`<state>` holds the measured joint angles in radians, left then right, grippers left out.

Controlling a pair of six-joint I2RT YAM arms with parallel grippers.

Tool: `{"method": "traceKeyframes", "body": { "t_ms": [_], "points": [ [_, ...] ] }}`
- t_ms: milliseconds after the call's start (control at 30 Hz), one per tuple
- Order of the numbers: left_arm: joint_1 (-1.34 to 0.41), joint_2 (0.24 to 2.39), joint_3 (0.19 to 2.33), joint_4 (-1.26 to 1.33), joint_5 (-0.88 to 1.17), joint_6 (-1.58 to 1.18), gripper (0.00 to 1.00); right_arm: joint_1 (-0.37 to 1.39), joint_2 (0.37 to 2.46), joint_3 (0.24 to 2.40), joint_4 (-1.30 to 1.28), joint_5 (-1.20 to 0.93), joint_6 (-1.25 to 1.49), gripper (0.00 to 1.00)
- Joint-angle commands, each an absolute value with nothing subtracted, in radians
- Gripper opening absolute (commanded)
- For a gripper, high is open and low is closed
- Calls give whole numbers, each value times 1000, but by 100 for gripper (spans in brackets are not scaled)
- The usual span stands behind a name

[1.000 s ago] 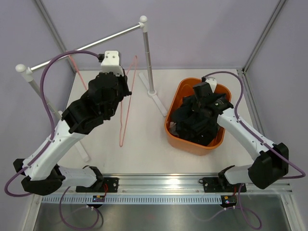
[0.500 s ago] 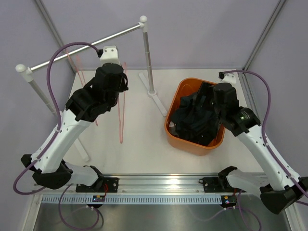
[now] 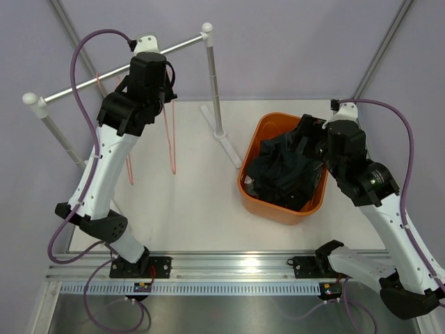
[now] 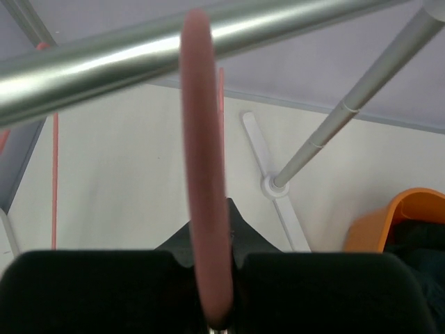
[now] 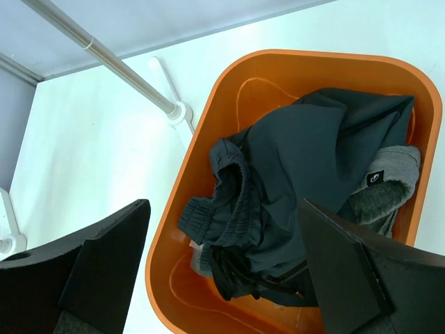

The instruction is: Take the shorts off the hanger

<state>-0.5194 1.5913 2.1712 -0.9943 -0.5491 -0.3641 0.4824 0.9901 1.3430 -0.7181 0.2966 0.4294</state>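
Observation:
I need to keep holding the pink hanger with my left gripper and should move it about 5 cm outward and about 5 cm down, until its hook reaches the bar point(image 4: 139, 52), before letting go. The bar passes beyond the hook, near the hook's tip.
The shorts lie heaped in the orange bin point(image 5: 188, 202): a dark navy pair point(image 5: 313, 160) on top and a grey pair point(image 5: 391, 182) against the right wall. In the top view the same dark shorts point(image 3: 281, 174) fill the bin point(image 3: 245, 182). My right gripper point(image 5: 229, 271) hangs open above them, holding nothing; it also shows at the bin's far side in the top view point(image 3: 304, 133). My left gripper point(image 4: 212, 278) is shut on a bare pink hanger point(image 4: 205, 174), whose hook crosses the metal rail point(image 4: 139, 52). That hanger point(image 3: 170, 139) dangles below the left gripper point(image 3: 165, 101).
A second pink hanger point(image 3: 129, 163) hangs from the rail point(image 3: 104, 75) to the left. The rack's right post point(image 3: 214, 83) and its white foot point(image 3: 222, 133) stand between the hangers and the bin. The rack's left post point(image 3: 55, 136) rises at the table's left edge.
My right gripper has opened, let go of the dark shorts into the bin and drawn back upward. My left arm has moved the bare hanger across to the rail.

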Motion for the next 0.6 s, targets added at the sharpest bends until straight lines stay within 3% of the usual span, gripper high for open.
{"method": "traceKeyframes", "body": {
  "t_ms": [0,567],
  "points": [
    [-460,1623,2240,-959,-485,-347,0,483,971,1381,-729,275,403,95],
    [-324,1716,2230,-888,-431,-327,0,483,994,1327,-678,249,380,94]
  ]
}}
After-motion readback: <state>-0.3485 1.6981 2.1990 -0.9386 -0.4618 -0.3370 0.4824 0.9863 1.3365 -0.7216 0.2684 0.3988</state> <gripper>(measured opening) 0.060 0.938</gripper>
